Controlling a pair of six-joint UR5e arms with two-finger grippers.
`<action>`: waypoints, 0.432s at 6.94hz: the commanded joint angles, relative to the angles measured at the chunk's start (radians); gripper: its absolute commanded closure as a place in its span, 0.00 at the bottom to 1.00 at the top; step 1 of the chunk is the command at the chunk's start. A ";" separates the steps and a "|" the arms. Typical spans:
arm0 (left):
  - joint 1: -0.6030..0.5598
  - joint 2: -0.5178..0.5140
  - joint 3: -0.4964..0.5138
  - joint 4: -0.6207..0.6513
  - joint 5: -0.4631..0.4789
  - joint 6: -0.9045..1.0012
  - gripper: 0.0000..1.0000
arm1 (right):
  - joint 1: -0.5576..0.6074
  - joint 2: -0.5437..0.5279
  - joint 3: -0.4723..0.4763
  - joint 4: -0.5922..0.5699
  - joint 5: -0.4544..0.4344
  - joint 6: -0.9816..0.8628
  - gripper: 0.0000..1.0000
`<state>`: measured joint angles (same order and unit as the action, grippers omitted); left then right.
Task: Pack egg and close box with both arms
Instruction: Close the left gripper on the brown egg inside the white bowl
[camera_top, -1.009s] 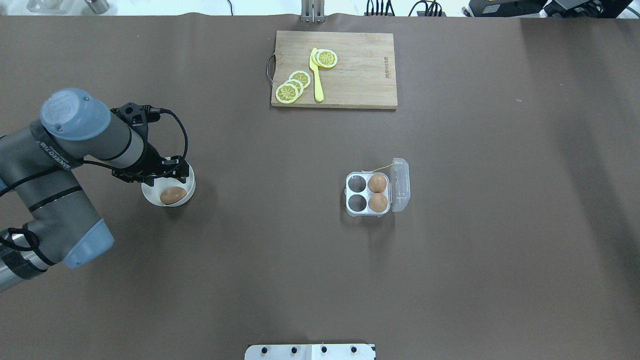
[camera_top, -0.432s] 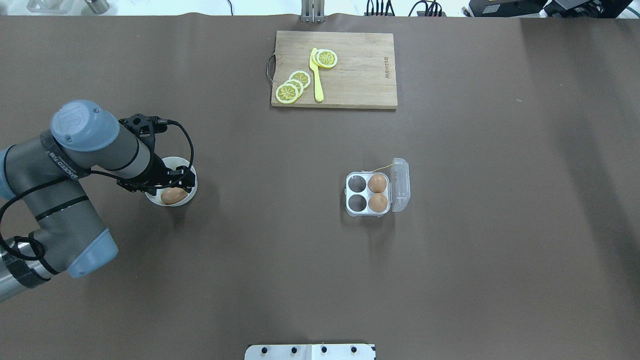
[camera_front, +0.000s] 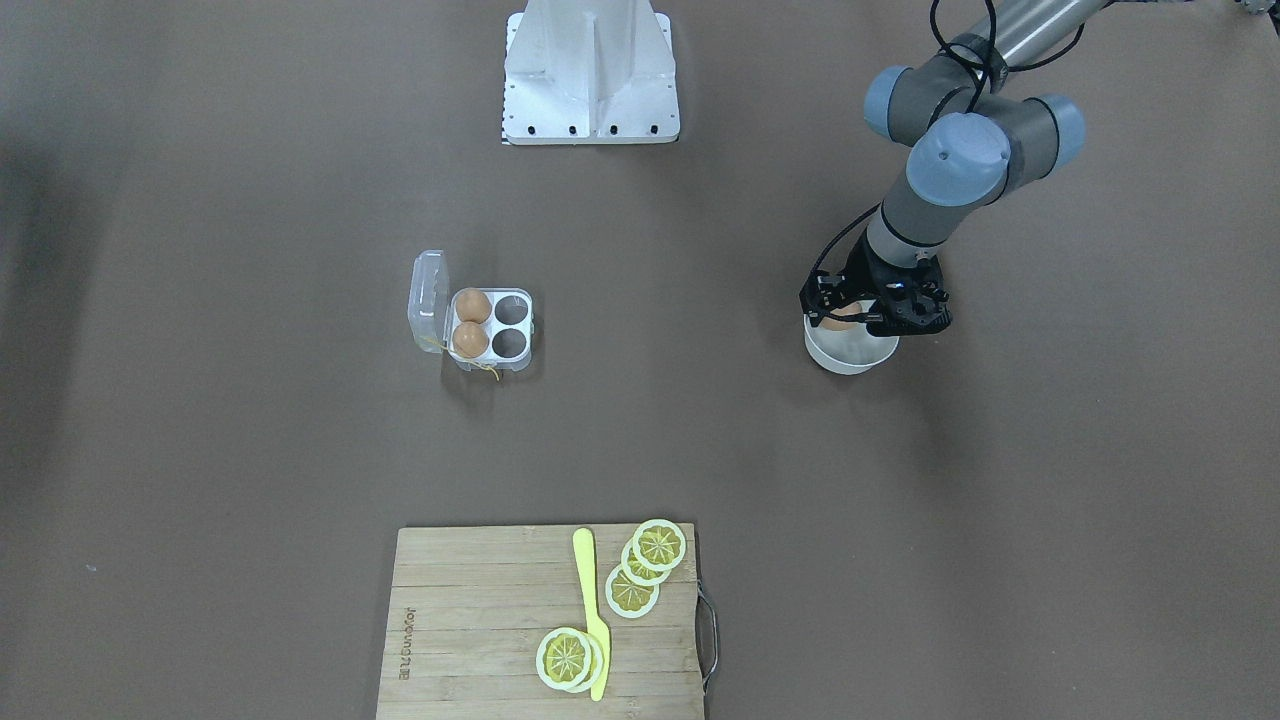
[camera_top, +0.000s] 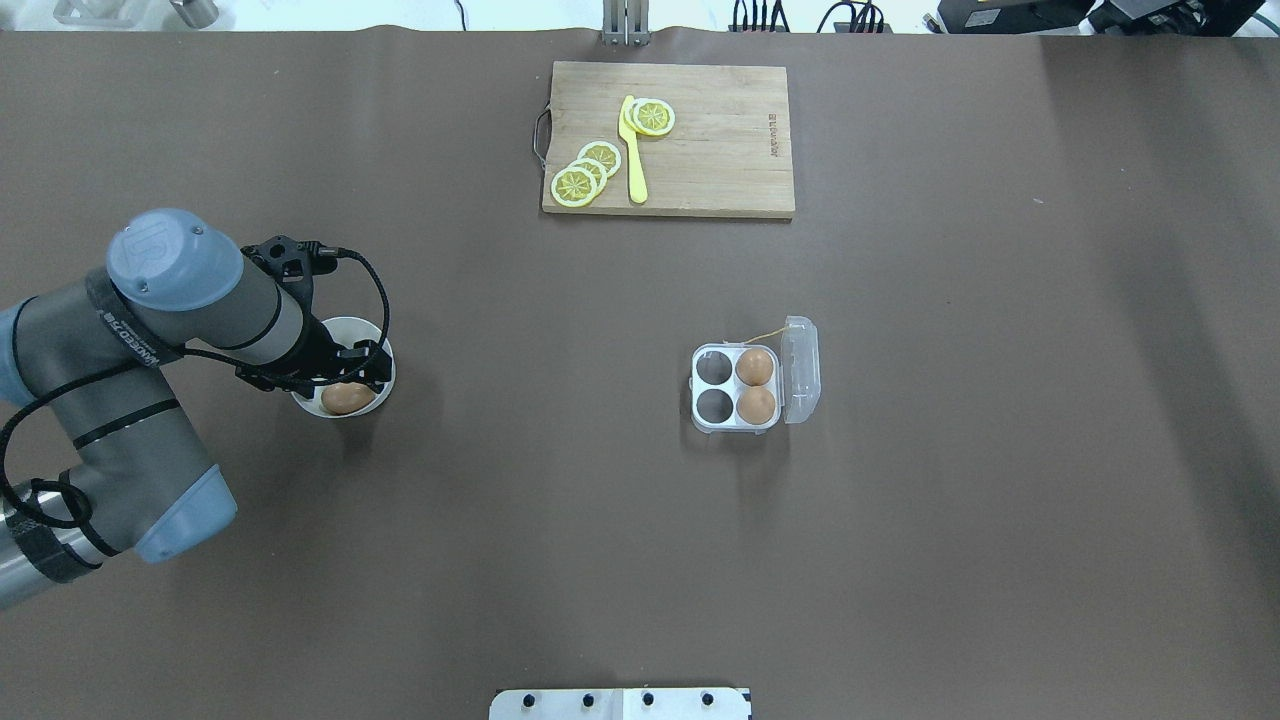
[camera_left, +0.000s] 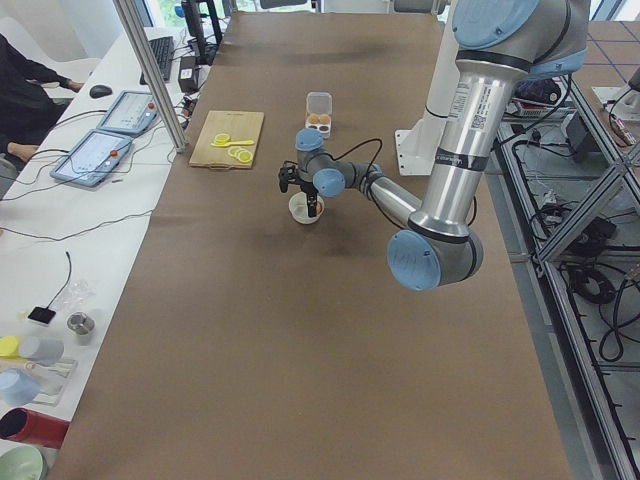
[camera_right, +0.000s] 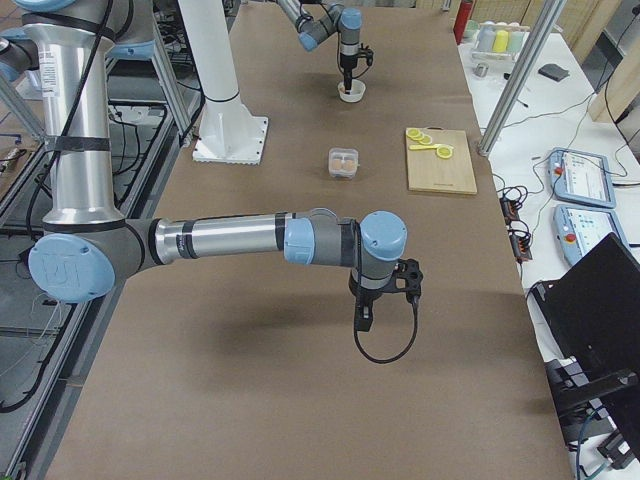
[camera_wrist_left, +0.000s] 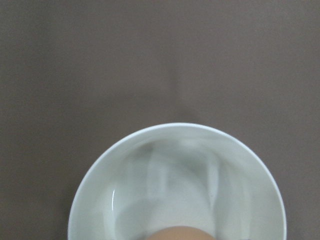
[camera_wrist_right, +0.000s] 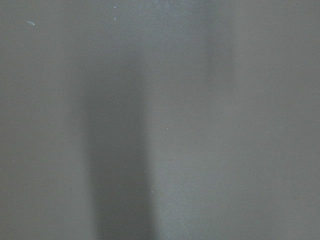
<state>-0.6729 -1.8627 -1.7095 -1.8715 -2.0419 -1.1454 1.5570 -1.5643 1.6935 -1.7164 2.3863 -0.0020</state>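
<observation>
I next need to grab the brown egg by its rounded sides with my left gripper to pack it into an empty cell of the egg box (camera_front: 511, 310).
A tan-brown egg (camera_top: 346, 399) lies in a round white bowl (camera_top: 352, 324) at the table's left. It also shows in the front view (camera_front: 838, 320) and at the bottom edge of the left wrist view (camera_wrist_left: 177, 233). My left gripper (camera_top: 345, 377) reaches down into the bowl, around the egg, and has nudged the bowl slightly. The clear egg box (camera_top: 712, 423) stands mid-table with its lid (camera_top: 801, 369) swung open to the right. Two brown eggs (camera_top: 755, 367) fill its right cells, and its left cells are empty. My right gripper (camera_right: 366, 318) shows only in the exterior right view; I cannot tell whether it is open.
A wooden cutting board (camera_top: 720, 150) with lemon slices (camera_top: 585, 172) and a yellow knife (camera_top: 633, 150) lies at the far middle. The robot's white base (camera_front: 590, 70) stands at the near edge. The right wrist view shows only brown table.
My left arm has swung toward the near side and dropped lower over the bowl, and the gripper now covers more of the bowl above the egg. The box and its eggs have not moved.
</observation>
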 joint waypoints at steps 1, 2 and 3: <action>0.018 0.002 0.002 0.000 0.000 -0.001 0.13 | -0.002 0.003 0.000 0.000 0.001 0.000 0.00; 0.018 0.000 0.007 0.000 0.000 -0.001 0.13 | -0.002 0.003 0.000 0.000 0.001 0.000 0.00; 0.018 0.000 0.007 0.000 0.015 -0.001 0.14 | -0.002 0.003 0.000 0.000 0.001 0.000 0.00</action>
<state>-0.6568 -1.8622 -1.7048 -1.8717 -2.0384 -1.1459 1.5558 -1.5618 1.6935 -1.7165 2.3869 -0.0015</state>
